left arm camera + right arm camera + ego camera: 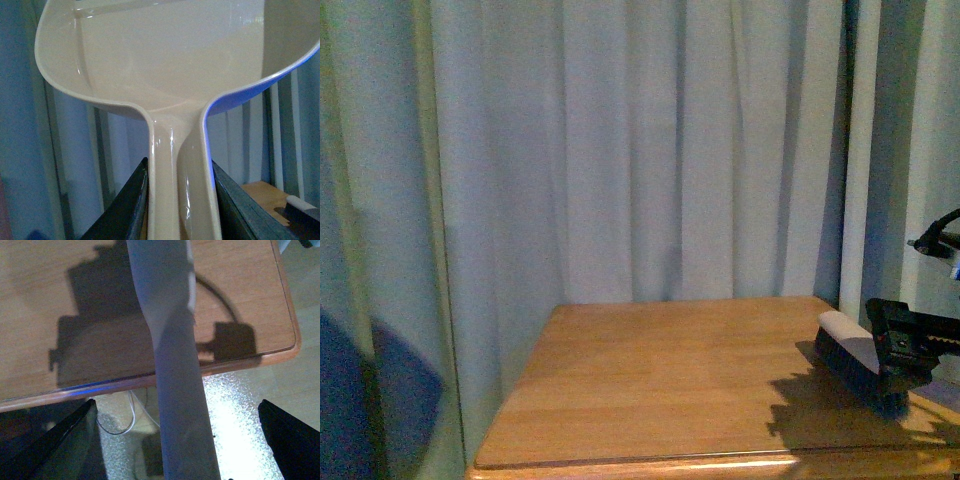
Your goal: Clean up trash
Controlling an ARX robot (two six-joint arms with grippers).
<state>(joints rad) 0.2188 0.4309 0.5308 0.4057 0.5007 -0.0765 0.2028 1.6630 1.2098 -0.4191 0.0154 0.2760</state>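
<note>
My right gripper grabs the hand brush by its pale handle (182, 425) next, to sweep up the trash.
No trash shows in any view. The pale beige dustpan (165, 60) fills the left wrist view, its pan held up in front of the curtain. My left gripper (181, 192) is shut on the dustpan's handle, with a dark finger pressed to each side. The left arm is out of the front view. My right gripper (903, 345) hovers at the table's right edge, over a hand brush (855, 365) with black bristles and a pale back. In the right wrist view the right gripper (180, 440) is open, and the brush's handle (175, 365) runs between the wide-apart fingers without touching either.
The wooden table (670, 380) stands before grey-white curtains (620, 150). Its front edge (125, 382) crosses the right wrist view, with a shiny floor and a white cable (120, 427) below. A table corner (262, 192) shows past the dustpan handle.
</note>
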